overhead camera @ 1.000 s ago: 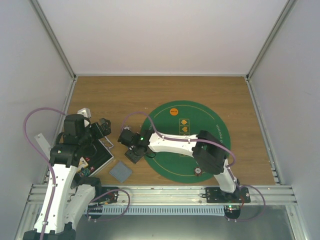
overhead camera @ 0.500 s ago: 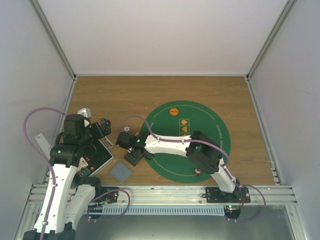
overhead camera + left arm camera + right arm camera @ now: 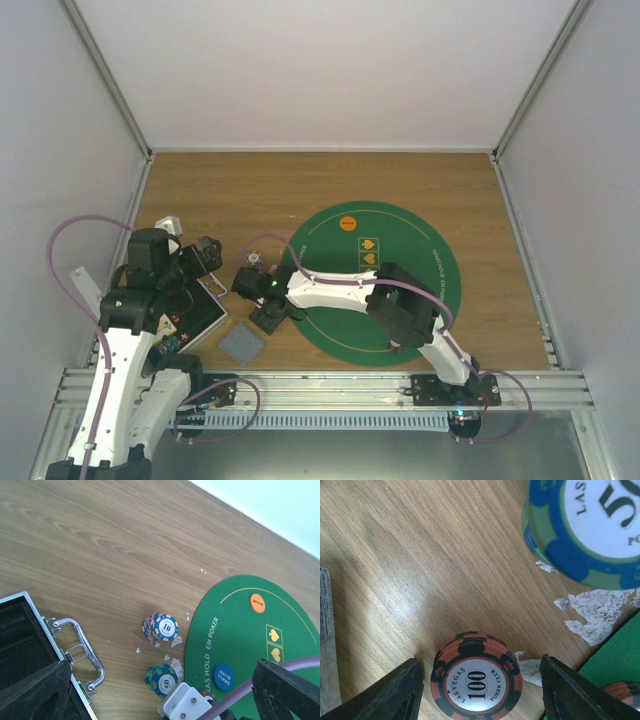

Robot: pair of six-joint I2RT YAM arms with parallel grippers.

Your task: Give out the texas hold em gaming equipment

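I need to close my right gripper on the stack, since both fingers reach down beside the orange-and-black chip stack (image 3: 476,681) and their ends are level with the stack's rim (image 3: 438,673).
A stack of orange-and-black "100" poker chips (image 3: 477,680) stands on the wood between the fingers of my right gripper (image 3: 480,692), which is open with a gap on each side. A blue-green "50" stack (image 3: 590,525) sits just beyond it, also seen in the left wrist view (image 3: 162,678) near a "10" stack (image 3: 161,626). On the green mat (image 3: 240,630) lie a blue disc (image 3: 223,676) and an orange disc (image 3: 257,603). The grey-backed cards (image 3: 241,343) lie near the front edge. My left gripper (image 3: 205,255) hangs open over the case, holding nothing.
The open black case (image 3: 20,640) with its metal handle (image 3: 80,645) lies at the left under my left arm. White chipped patches (image 3: 600,610) mark the wood beside the mat edge (image 3: 615,655). Grey walls enclose the table.
My right arm has shifted a little to the left, carrying its gripper towards the chips off the mat's left edge. The left arm has not moved.
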